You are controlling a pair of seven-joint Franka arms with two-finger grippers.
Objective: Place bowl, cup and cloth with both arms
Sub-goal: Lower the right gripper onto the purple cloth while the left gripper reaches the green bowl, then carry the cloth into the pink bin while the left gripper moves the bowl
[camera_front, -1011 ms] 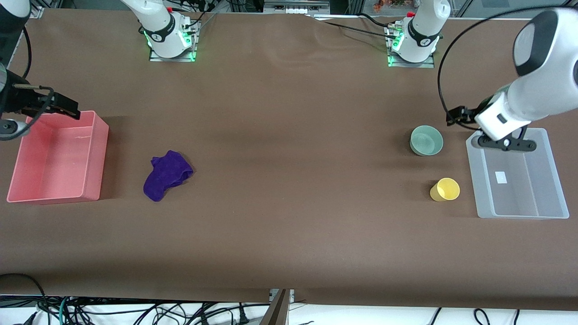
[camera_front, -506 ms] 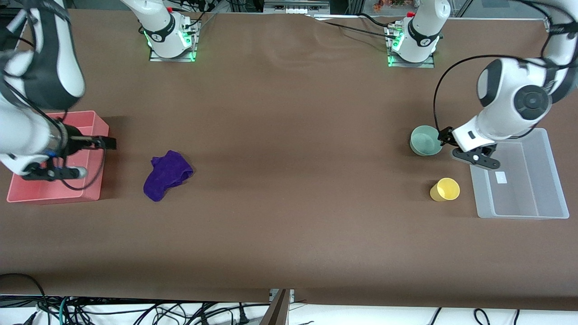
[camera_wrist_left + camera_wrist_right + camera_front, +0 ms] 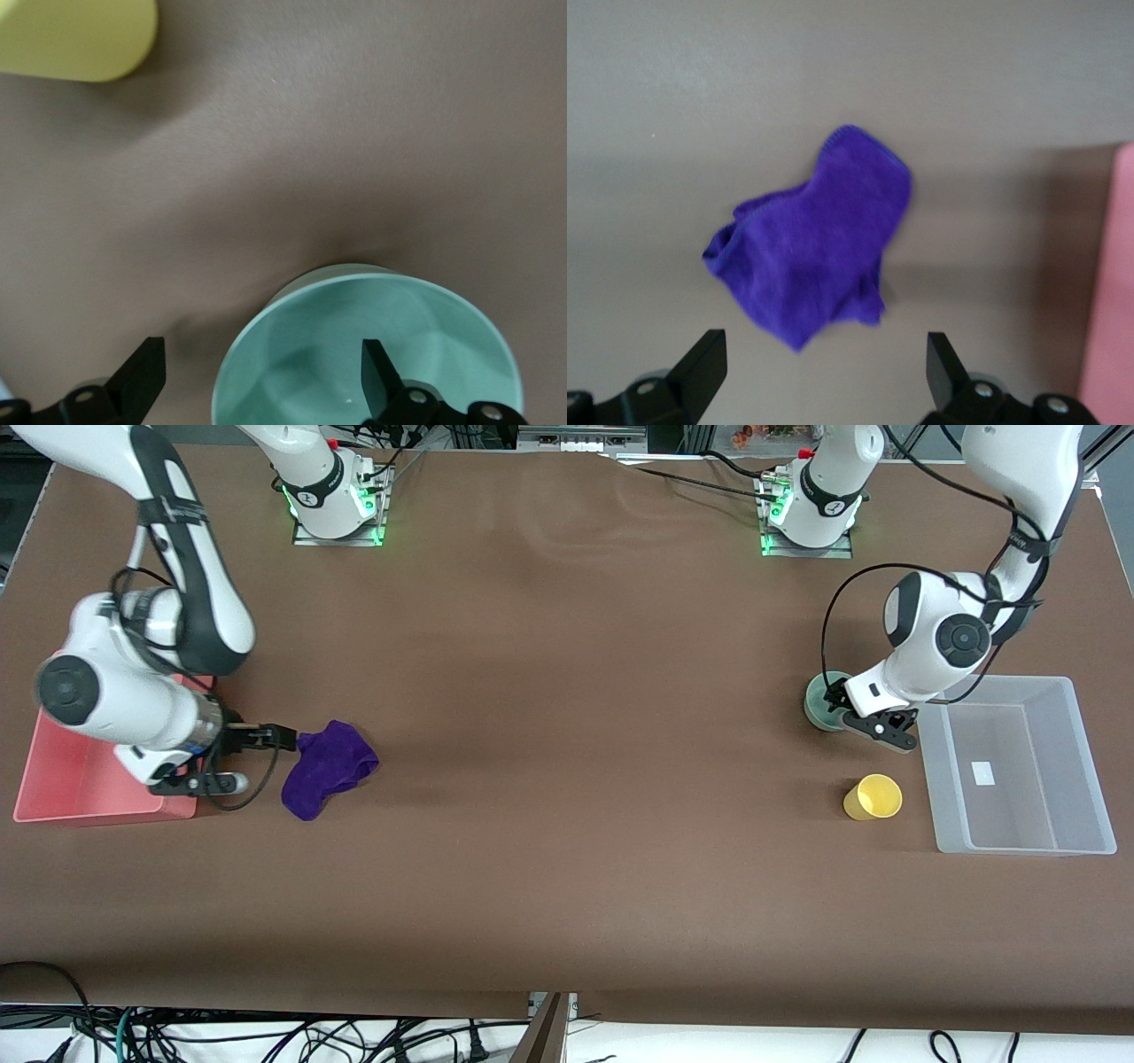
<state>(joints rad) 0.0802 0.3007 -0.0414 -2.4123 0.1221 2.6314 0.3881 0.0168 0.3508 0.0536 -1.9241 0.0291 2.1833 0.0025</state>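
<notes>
My right gripper is going to pick up the cloth next by its crumpled edge (image 3: 819,319), opposite the cloth's hemmed corner. Then it can place the cloth in the pink bin (image 3: 1114,301).
The pale green bowl (image 3: 816,708) stands on the table, mostly covered by my left gripper (image 3: 834,701). In the left wrist view the bowl (image 3: 372,354) lies under the open left gripper (image 3: 261,381); one finger is outside the rim, the other over the inside. The yellow cup (image 3: 873,797) stands nearer the front camera than the bowl and also shows in the left wrist view (image 3: 75,35). The purple-blue cloth (image 3: 328,769) lies crumpled beside my right gripper (image 3: 285,736). In the right wrist view the right gripper (image 3: 824,367) is open and empty, just short of the cloth (image 3: 815,239).
A pink bin (image 3: 80,793) sits at the right arm's end of the table, partly under that arm; its edge shows in the right wrist view (image 3: 1112,292). A clear plastic bin (image 3: 1028,797) sits at the left arm's end, beside the bowl and cup.
The left gripper has come down from over the clear bin onto the bowl. The right gripper has moved from over the pink bin down to the cloth's edge.
</notes>
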